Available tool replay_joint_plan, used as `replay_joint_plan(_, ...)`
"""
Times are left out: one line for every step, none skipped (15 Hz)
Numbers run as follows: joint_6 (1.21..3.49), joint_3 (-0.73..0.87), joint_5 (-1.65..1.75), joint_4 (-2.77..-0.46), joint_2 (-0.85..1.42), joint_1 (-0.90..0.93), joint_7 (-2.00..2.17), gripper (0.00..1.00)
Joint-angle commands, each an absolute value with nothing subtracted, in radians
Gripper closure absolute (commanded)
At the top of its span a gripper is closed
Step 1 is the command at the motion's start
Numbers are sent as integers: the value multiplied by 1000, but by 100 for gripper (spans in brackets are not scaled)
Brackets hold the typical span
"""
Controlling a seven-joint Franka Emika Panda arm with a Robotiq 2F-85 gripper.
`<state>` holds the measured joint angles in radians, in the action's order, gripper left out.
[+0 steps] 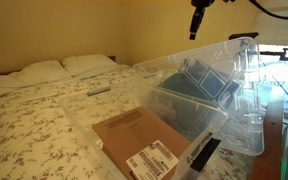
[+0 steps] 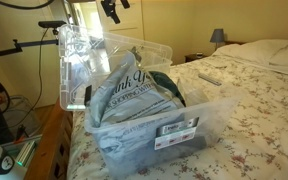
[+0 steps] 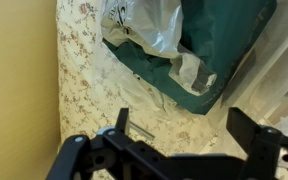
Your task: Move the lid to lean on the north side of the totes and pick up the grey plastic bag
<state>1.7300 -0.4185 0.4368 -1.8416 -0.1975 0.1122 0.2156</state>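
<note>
My gripper should go to the clear lid and grab it from above by its top edge. The lid's bottom edge then stays free to lean on the north side of the totes.
A clear plastic tote (image 1: 184, 97) (image 2: 156, 138) stands on the bed. Its clear lid (image 1: 246, 78) (image 2: 74, 60) stands upright, leaning against one end of the tote. A grey plastic bag with printed lettering (image 2: 134, 95) lies inside the tote on a teal item (image 1: 206, 80). In the wrist view the bag (image 3: 144, 25) lies on the teal item (image 3: 219, 45). My gripper (image 1: 198, 22) (image 2: 112, 10) hangs high above the lid end of the tote. In the wrist view it (image 3: 182, 128) is open and empty above the floral bedspread.
A cardboard box with a white label (image 1: 134, 135) sits inside the tote. Pillows lie on the bed. A lamp (image 2: 217, 37) stands beyond it. A yellow wall (image 3: 19, 80) is close by.
</note>
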Motion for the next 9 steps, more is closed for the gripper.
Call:
replay_joint_plan(1651,-396,398,-1764,-119,168,265,0)
replay_joint_plan(1608,-406,406,-1714,-71,182,253,0)
replay_joint_plan(1563,-416,440,-1674,-30,194,260,0)
replay_joint_plan(1529,-416,433,-1631,10,212,252,0)
replay_joint_plan(1509,-418,446,-1584,53,232,254,0)
replay_joint_plan(1509,-413,437,-1538,89,253,250,0)
replay_joint_plan(1537,-407,420,-1493,124,273,241,0)
replay_joint_plan(1560,-401,422,-1450,157,293,241,0)
replay_joint_plan(1580,-395,409,-1407,187,312,241,0)
